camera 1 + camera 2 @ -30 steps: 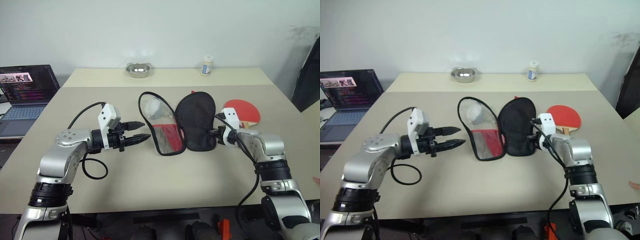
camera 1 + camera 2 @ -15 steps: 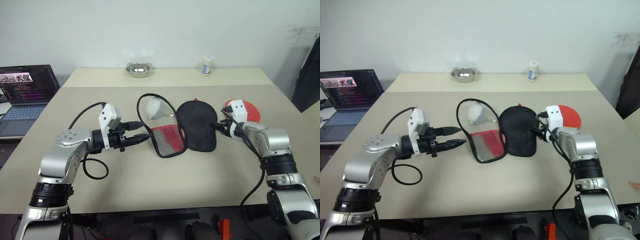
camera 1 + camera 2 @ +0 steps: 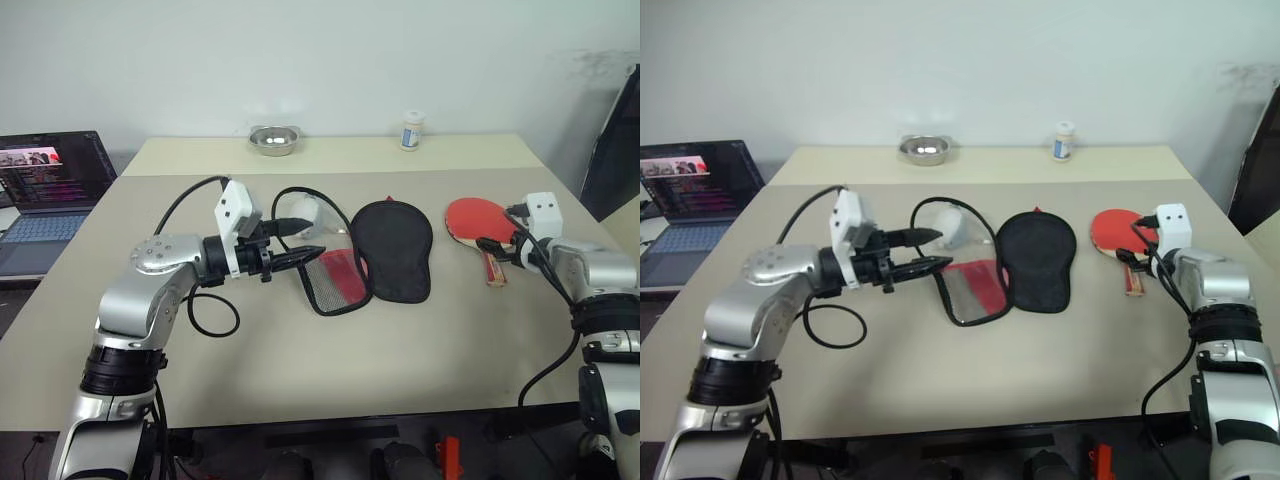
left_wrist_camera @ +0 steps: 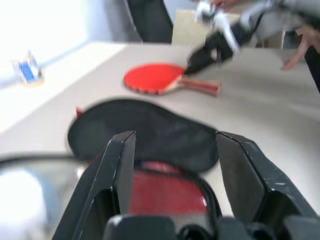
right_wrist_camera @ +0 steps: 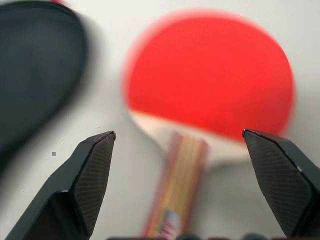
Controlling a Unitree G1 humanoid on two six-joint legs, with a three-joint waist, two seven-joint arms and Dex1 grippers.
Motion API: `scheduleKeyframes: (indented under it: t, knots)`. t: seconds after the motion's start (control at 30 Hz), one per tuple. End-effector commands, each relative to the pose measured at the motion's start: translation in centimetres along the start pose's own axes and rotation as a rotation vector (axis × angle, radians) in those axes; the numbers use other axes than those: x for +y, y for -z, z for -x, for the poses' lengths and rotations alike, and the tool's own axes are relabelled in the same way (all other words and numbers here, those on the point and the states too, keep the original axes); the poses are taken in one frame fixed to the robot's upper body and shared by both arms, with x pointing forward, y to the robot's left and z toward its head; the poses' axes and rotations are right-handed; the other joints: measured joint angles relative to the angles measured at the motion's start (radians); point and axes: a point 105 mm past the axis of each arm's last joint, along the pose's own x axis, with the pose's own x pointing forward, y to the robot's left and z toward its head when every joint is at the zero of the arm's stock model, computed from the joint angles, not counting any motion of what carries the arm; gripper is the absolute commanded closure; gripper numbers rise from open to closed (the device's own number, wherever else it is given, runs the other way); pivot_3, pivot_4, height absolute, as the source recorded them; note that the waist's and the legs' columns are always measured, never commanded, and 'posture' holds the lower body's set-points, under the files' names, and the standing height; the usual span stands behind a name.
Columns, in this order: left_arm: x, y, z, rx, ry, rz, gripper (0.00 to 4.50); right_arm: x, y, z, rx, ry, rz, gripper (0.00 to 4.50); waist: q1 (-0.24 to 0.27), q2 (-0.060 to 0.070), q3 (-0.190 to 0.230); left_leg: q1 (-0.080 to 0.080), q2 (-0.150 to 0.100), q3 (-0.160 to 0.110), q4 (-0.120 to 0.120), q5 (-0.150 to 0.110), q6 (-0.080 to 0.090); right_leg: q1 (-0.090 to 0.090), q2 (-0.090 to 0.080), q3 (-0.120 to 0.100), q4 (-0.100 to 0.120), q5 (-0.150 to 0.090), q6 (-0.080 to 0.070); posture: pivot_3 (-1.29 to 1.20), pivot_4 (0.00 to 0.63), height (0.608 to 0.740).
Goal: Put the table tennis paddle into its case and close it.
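Observation:
My right gripper needs to move lower before it closes on the paddle handle [image 3: 494,271]. Its fingers are above the handle and don't reach its sides yet.
The case lies open at mid-table: its black half [image 3: 392,248] is flat, and its red mesh half [image 3: 337,277] lies beside it with the far rim [image 3: 300,205] lifted. My left gripper [image 3: 308,237] is level at that raised rim, fingers apart; the left wrist view shows the case's red mesh half and its dark rim between them [image 4: 175,134]. I cannot tell whether a finger touches the rim. The table tennis paddle [image 3: 476,219] lies red face up, right of the case, handle [image 3: 494,266] toward me. My right gripper [image 5: 177,133] hangs wide open just above the handle [image 5: 175,190].
A steel bowl [image 3: 274,138] and a small white bottle [image 3: 411,130] stand at the table's far edge. A laptop [image 3: 50,190] sits on a side table to the left. A dark panel [image 3: 612,150] is at the far right. A person's hand [image 4: 300,47] shows past the table.
My right gripper let go of the black half, opened wide and swung right to the paddle's handle. My left gripper rose and moved right to the case's rim, which lifted.

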Motion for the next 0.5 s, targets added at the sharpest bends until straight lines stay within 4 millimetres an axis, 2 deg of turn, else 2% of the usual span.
scheduleKeyframes:
  t: [0.03,0.17,0.4,0.5]
  knots:
    - [0.0,-0.7,-0.2,-0.009,0.021,-0.039,1.76,-0.4,-1.3,-0.5,-0.053,0.059,-0.015,0.03,-0.001,0.000,0.000,0.000,0.000,0.000,0.000,0.000,0.000,0.000,0.000,0.000,0.000,0.000,0.000,0.00,0.150,0.740]
    - [0.1,-0.8,-0.3,-0.011,0.016,-0.061,1.76,0.0,0.1,-1.6,-0.026,0.082,-0.042,0.03,0.003,0.000,0.000,0.000,0.000,0.000,0.000,0.000,0.000,0.000,0.000,0.000,0.000,0.000,0.000,0.00,0.150,0.740]
    - [0.2,-0.6,-0.2,-0.015,0.001,-0.063,1.76,0.7,1.5,-2.4,0.005,0.082,-0.036,0.03,0.003,0.000,0.000,0.000,-0.001,0.001,0.000,0.000,0.000,0.000,0.000,0.000,0.000,0.000,0.000,0.00,0.150,0.740]
    - [0.4,-0.5,0.1,-0.007,-0.012,-0.066,1.76,0.7,1.9,-2.7,0.014,0.102,-0.070,0.62,0.002,0.000,0.000,0.001,0.000,0.000,0.000,0.000,0.000,0.000,0.000,0.000,0.001,0.000,0.000,0.00,0.150,0.740]
